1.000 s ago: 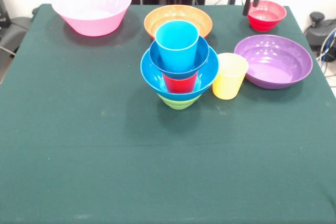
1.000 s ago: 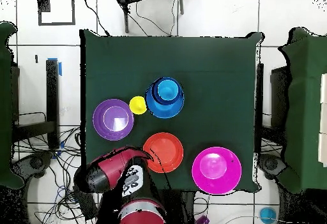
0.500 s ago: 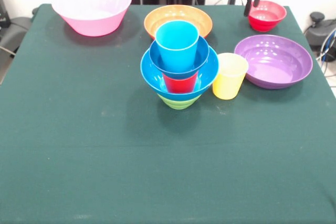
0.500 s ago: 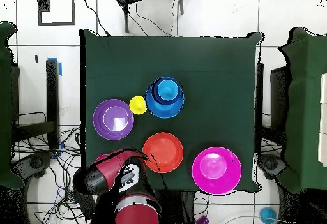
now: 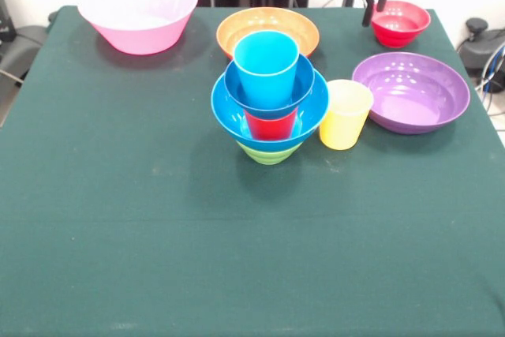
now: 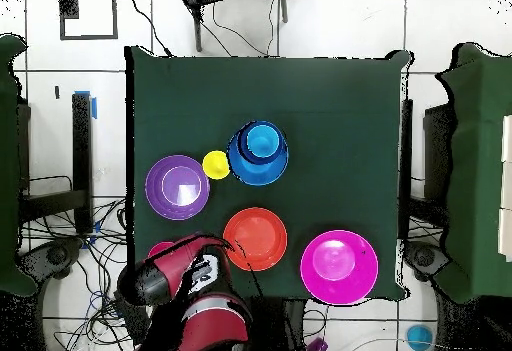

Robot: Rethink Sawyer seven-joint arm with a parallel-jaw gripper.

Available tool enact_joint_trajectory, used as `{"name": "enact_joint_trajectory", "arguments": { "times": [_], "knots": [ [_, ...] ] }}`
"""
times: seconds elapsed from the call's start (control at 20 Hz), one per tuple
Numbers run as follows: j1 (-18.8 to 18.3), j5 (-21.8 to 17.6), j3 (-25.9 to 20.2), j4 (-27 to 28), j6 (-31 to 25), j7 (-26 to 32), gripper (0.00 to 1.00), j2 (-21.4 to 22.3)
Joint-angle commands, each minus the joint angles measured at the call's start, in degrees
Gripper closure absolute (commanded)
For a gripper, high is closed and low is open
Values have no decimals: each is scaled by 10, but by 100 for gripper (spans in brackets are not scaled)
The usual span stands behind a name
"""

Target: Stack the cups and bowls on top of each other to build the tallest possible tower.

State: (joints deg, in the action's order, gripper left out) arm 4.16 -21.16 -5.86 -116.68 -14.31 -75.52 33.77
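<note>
My gripper is going to grab the small red bowl by the edge of its rim next, because the bowl's open top is wider than my fingers.
The tower stands mid-table: a green bowl [image 5: 268, 152] upright, the large blue bowl [image 5: 227, 114] in it, the red cup [image 5: 271, 125], the small blue bowl [image 5: 236, 87], and the sky-blue cup [image 5: 266, 65] on top. It also shows in the overhead view [image 6: 259, 152]. The yellow cup [image 5: 346, 114] stands upright just right of it. My gripper [image 5: 373, 10] hangs open and empty at the top right, above the left rim of the small red bowl [image 5: 402, 26].
The purple bowl [image 5: 410, 92] sits right of the yellow cup. The orange bowl [image 5: 272, 21] is right behind the tower. The pink bowl [image 5: 139, 17] is at the far left corner. My arm [image 6: 170, 277] covers part of the small red bowl in the overhead view.
My gripper has come down a little and drawn back toward the table's far edge. The cups, bowls and tower have not moved.
</note>
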Motion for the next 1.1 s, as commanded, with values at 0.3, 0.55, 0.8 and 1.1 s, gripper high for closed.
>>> {"name": "enact_joint_trajectory", "arguments": {
  "times": [0.3, 0.55, 0.8, 1.1],
  "knots": [
    [14, 15, -29, 38, 58, -111, 0, -54],
    [18, 18, -29, 54, 75, -116, 0, -71],
    [12, 11, -33, 50, 89, -121, 0, -72],
    [10, 5, -35, 57, 91, -127, 0, -79]
  ]
}}
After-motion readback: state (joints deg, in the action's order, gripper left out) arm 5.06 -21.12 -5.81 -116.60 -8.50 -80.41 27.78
